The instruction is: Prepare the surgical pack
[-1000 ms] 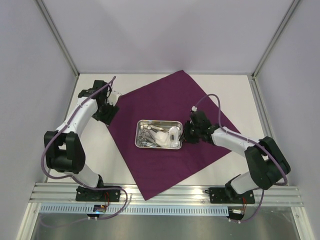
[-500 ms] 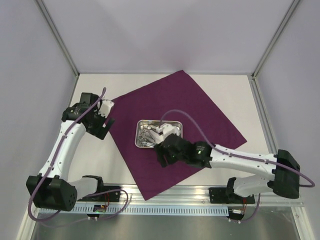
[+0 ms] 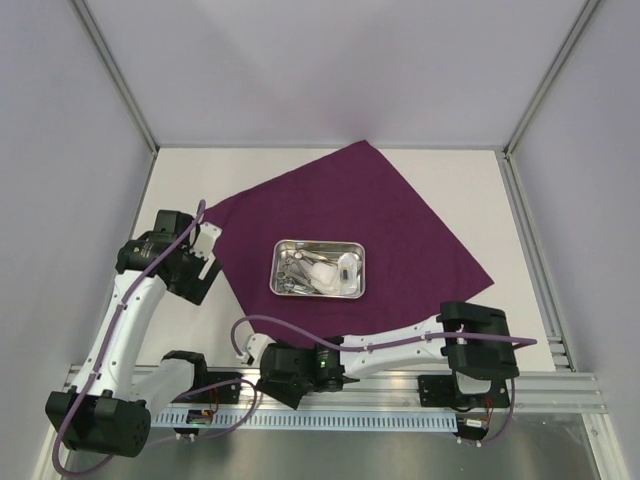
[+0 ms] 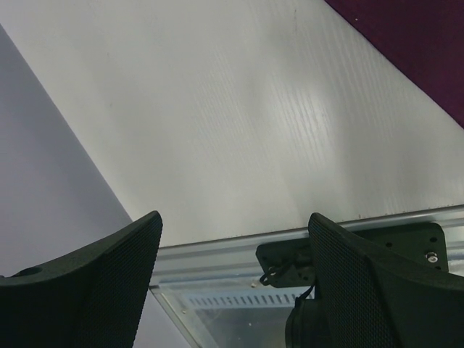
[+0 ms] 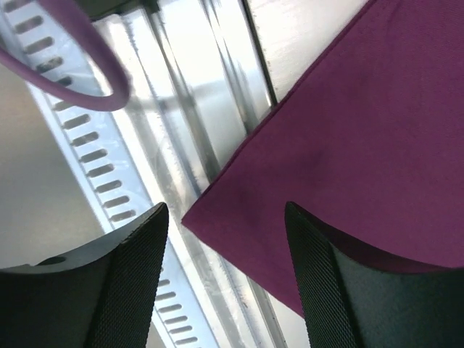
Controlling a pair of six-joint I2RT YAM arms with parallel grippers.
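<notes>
My right gripper will next grab the purple cloth by its corner at the front bar [image 5: 209, 219] to fold it over the steel tray.
The dark purple cloth [image 3: 400, 220] lies flat as a diamond on the white table. The steel tray [image 3: 320, 243] sits at its middle and holds instruments [image 3: 290, 272] and white gauze [image 3: 325, 275]. My right gripper [image 3: 282, 382] is open over the cloth's near corner, at the front rail. In the right wrist view that corner [image 5: 326, 145] lies between the open fingers [image 5: 228, 283], and nothing is gripped. My left gripper [image 3: 195, 282] is open and empty over bare table left of the cloth. The left wrist view [image 4: 235, 290] shows only a cloth edge [image 4: 420, 43] at the top right.
The aluminium front rail [image 3: 330, 385] runs along the near edge, and it also shows in the right wrist view [image 5: 174, 109]. The left arm's base mount [image 4: 355, 254] sits on it. Grey walls close in the left, back and right sides.
My right arm swung from the tray's right side across the cloth to its near corner. My left gripper drew back from the cloth's left corner toward the near left.
</notes>
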